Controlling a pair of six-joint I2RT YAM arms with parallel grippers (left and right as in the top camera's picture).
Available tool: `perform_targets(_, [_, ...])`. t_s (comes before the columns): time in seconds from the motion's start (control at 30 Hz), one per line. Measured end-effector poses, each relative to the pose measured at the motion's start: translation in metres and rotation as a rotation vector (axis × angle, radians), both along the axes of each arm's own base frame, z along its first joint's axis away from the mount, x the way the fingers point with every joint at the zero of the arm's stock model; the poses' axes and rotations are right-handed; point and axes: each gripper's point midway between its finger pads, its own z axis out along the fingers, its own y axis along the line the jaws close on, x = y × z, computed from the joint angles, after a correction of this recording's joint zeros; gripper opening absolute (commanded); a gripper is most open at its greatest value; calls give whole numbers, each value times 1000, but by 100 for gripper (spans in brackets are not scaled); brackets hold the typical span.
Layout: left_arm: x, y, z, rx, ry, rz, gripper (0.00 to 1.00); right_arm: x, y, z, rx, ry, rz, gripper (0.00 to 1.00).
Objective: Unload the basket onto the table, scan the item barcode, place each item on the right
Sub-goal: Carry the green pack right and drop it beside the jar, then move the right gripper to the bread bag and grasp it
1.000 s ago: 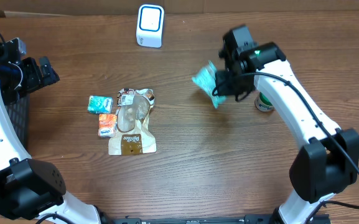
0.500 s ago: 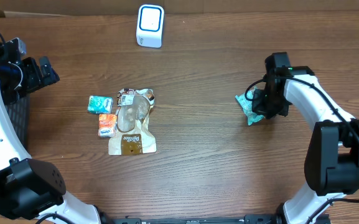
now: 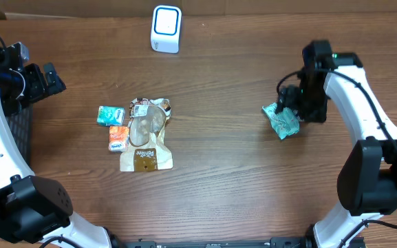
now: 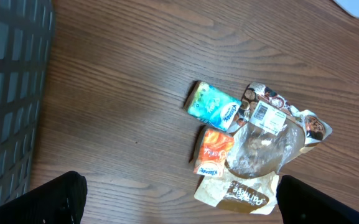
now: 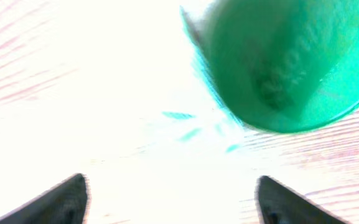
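The snack bag's barcode label needs to stay exposed to scan, so my right gripper will hold the bag by its clear part next.
A crumpled teal packet (image 3: 282, 121) lies on the wooden table at the right. My right gripper (image 3: 298, 107) hovers just above it, open, with nothing between its fingers. The right wrist view is washed out: both dark fingertips (image 5: 64, 199) stand wide apart over a white glare, and a green rounded shape (image 5: 291, 68) fills the upper right. The white scanner (image 3: 166, 28) with a blue-lit face stands at the back centre. My left gripper (image 3: 47, 79) is open at the far left, well clear of the items, with nothing held between its fingers (image 4: 61, 199).
A small teal packet (image 3: 110, 115), an orange packet (image 3: 118, 138) and a clear-and-brown snack bag (image 3: 145, 135) lie clustered left of centre, also seen as the bag (image 4: 272, 143) in the left wrist view. A black mesh basket (image 4: 5, 93) stands at the left edge.
My right arm carried the teal packet from mid-table to the right, set it down and opened its jaws. The left arm has not moved.
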Motion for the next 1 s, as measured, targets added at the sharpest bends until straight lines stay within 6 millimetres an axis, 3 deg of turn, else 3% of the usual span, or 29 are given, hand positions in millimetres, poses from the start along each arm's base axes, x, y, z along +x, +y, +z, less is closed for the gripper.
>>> perform_targets(0.03, [0,0,0,0,-1,0,100,12,18,12,56,-50,24,93])
perform_targets(0.07, [0,0,0,0,0,0,100,15,25,15,80,-66,33,93])
perform_targets(0.1, [0,0,0,0,-1,0,100,23,44,19,147,-106,59,99])
perform_targets(0.17, [0,0,0,0,-1,0,100,34,73,25,235,-166,112,100])
perform_targets(0.23, [0,0,0,0,-1,0,100,44,116,32,331,-238,181,100])
perform_targets(0.27, [0,0,0,0,-1,0,100,44,124,32,344,-248,195,100])
perform_targets(0.37, [0,0,0,0,-1,0,100,35,187,26,435,-288,276,100])
perform_targets(0.4, [0,0,0,0,-1,0,100,34,195,23,447,-291,282,100])
perform_targets(0.43, [0,0,0,0,-1,0,100,25,220,16,478,-295,315,100])
perform_targets(0.53, [0,0,0,0,-1,0,100,7,269,-7,522,-282,376,100])
perform_targets(0.63, [0,0,0,0,-1,0,100,-6,304,-34,544,-252,411,96])
perform_targets(0.8, [0,0,0,0,-1,0,100,-28,343,-67,566,-220,456,88])
perform_targets(1.0, [0,0,0,0,0,0,100,-42,371,-77,540,-257,473,74])
